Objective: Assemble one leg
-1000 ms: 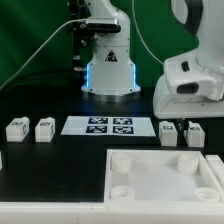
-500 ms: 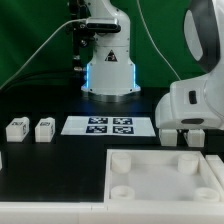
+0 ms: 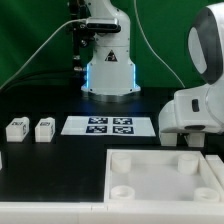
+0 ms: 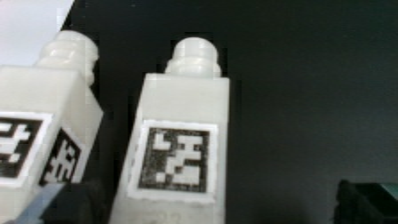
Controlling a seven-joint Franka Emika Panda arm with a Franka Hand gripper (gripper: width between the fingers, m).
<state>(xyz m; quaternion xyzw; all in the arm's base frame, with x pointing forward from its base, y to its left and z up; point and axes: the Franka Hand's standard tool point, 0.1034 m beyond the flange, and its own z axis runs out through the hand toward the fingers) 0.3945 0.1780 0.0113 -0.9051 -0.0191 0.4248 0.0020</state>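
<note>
Next, my gripper grips the leg by its post with the square marker (image 4: 175, 165) to keep its rounded peg end free for the tray-like piece's corner hole.
In the wrist view two legs lie side by side on the black table. One leg (image 4: 178, 130) is a white post with a square marker and a rounded peg end, and a second leg (image 4: 45, 115) lies beside it. My gripper (image 4: 217, 205) is open, with dark fingertips (image 4: 61, 203) either side of the first leg and a gap on one side. In the exterior view my gripper (image 3: 180, 140) is low at the right and the white hand mostly hides that pair. Two more legs (image 3: 16, 128) (image 3: 44, 128) stand at the exterior view's left.
The marker board (image 3: 110, 126) lies mid-table. The large white tray-like piece (image 3: 150, 165) with round corner holes lies in front. The arm's base (image 3: 108, 70) stands behind, before a green backdrop.
The arm's hand has come down and moved slightly toward the exterior view's right, onto the right pair of legs, now covering them. The other parts have not moved.
</note>
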